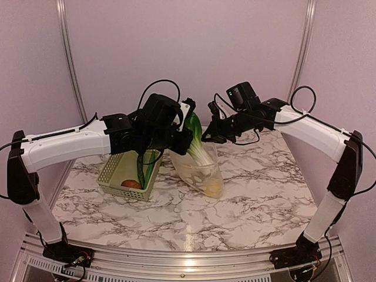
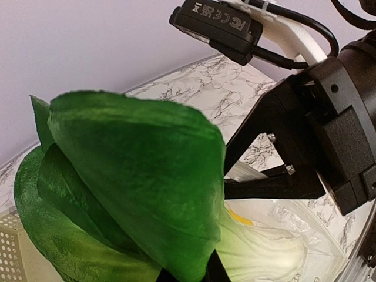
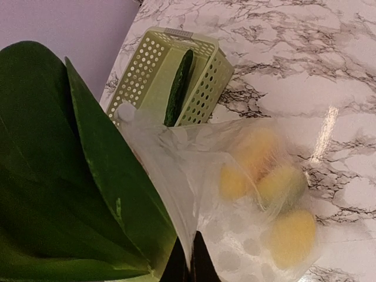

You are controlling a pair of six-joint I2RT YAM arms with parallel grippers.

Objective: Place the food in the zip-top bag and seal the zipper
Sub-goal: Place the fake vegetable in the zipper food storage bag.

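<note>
The leaves are high above the bag's opening. My left gripper should keep hold of the bok choy (image 1: pixel 195 141) and lower it about 6 cm before letting go, because it would likely tip out if I opened now.
My left gripper (image 1: pixel 187 124) is shut on the leafy green bok choy (image 1: pixel 195 141) and holds it upright, its white stalk down inside the zip-top bag (image 1: pixel 202 173). The leaves fill the left wrist view (image 2: pixel 135 176). My right gripper (image 1: pixel 210 134) is shut on the bag's mouth edge and holds it up; the right wrist view shows plastic pinched between its fingertips (image 3: pixel 189 261). A yellow lemon (image 1: pixel 213 187) lies at the bag's bottom, and yellow pieces (image 3: pixel 276 194) show through the dotted plastic. The zipper strip is not clearly visible.
The pale green lattice basket (image 1: pixel 111 173) stands left of the bag on the marble table. It holds a reddish-brown round fruit (image 1: pixel 131 184) and long green pieces (image 1: pixel 148 170); one (image 3: pixel 178 88) also shows in the right wrist view. The pink walls stand close behind.
</note>
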